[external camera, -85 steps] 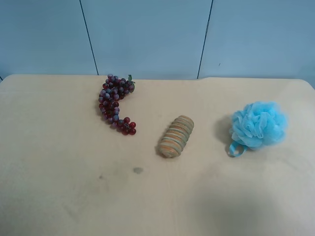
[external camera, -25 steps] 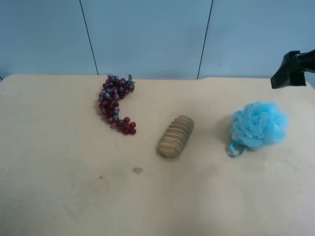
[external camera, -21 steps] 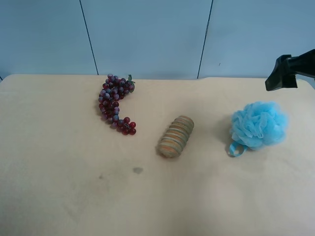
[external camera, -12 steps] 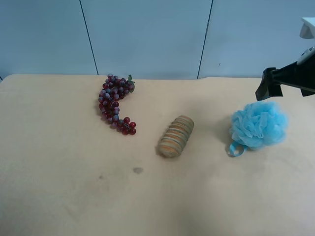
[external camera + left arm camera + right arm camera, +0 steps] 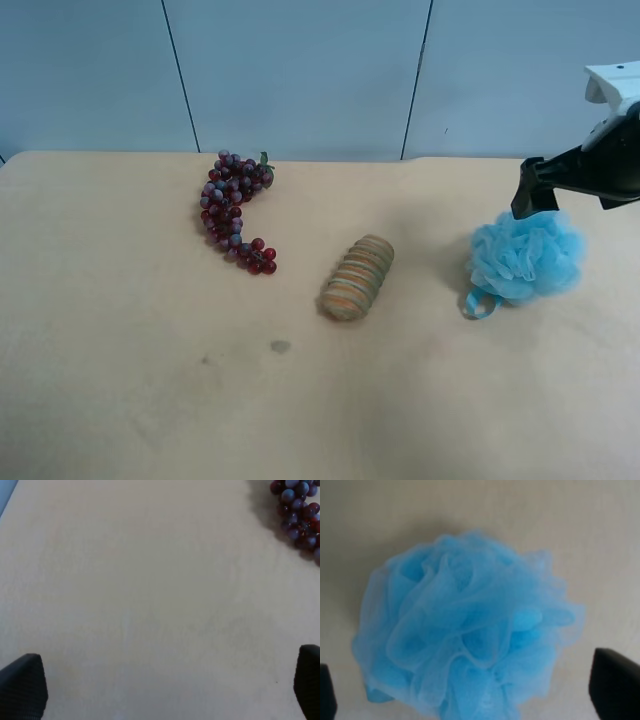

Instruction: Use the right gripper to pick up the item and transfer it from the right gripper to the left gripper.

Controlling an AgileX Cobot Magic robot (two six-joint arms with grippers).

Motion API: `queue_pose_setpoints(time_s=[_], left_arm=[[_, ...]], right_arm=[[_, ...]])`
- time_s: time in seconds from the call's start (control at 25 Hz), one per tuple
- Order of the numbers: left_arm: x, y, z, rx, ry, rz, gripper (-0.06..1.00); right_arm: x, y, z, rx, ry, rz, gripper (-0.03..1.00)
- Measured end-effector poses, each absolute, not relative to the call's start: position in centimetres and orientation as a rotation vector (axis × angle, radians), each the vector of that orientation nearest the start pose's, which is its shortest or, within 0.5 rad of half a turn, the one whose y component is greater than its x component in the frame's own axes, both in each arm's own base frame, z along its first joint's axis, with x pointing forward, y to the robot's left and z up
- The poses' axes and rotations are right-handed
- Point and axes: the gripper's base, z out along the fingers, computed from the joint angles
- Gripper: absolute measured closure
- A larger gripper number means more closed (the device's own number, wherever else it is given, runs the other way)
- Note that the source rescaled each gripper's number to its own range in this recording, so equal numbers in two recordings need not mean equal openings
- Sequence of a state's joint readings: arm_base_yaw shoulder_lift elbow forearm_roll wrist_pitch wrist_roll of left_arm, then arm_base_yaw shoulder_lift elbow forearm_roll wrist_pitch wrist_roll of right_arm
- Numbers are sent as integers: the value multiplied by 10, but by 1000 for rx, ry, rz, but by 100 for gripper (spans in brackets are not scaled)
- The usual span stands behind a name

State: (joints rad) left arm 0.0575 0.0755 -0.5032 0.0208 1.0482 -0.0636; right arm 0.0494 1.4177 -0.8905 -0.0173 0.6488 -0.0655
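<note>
My right gripper needs to pick up the pouf by its ruffled mesh body [image 5: 530,244] next, so that the pouf's ribbon loop [image 5: 482,306] stays free for the handover.
The light-blue mesh bath pouf [image 5: 525,255] lies on the tan table [image 5: 150,400] at the exterior high view's right, its ribbon loop [image 5: 479,303] pointing toward the front. It fills the right wrist view [image 5: 465,635]. My right gripper [image 5: 530,198] hovers just above the pouf's top rear edge, open and empty. In the right wrist view the right gripper [image 5: 470,685] has its fingers wide apart on either side of the pouf. My left gripper [image 5: 165,680] is open and empty over bare table; it is out of the exterior high view.
A striped tan-orange roll [image 5: 358,277] lies mid-table. A purple-red grape bunch [image 5: 235,208] lies at the back left and shows in the left wrist view [image 5: 299,515]. A blue wall [image 5: 300,70] stands behind the table.
The right arm came in from the exterior high view's right edge and moved down and left until its gripper is just over the pouf. The objects have not moved.
</note>
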Motion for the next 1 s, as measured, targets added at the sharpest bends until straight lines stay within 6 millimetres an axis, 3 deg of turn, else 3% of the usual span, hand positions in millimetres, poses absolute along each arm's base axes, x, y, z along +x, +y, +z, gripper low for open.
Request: queue_pose_setpoints(time_s=[1.0], left_arm=[[7, 2, 279, -127, 2100, 22, -6]], right_arm=[[303, 14, 172, -179, 2797, -23, -3]])
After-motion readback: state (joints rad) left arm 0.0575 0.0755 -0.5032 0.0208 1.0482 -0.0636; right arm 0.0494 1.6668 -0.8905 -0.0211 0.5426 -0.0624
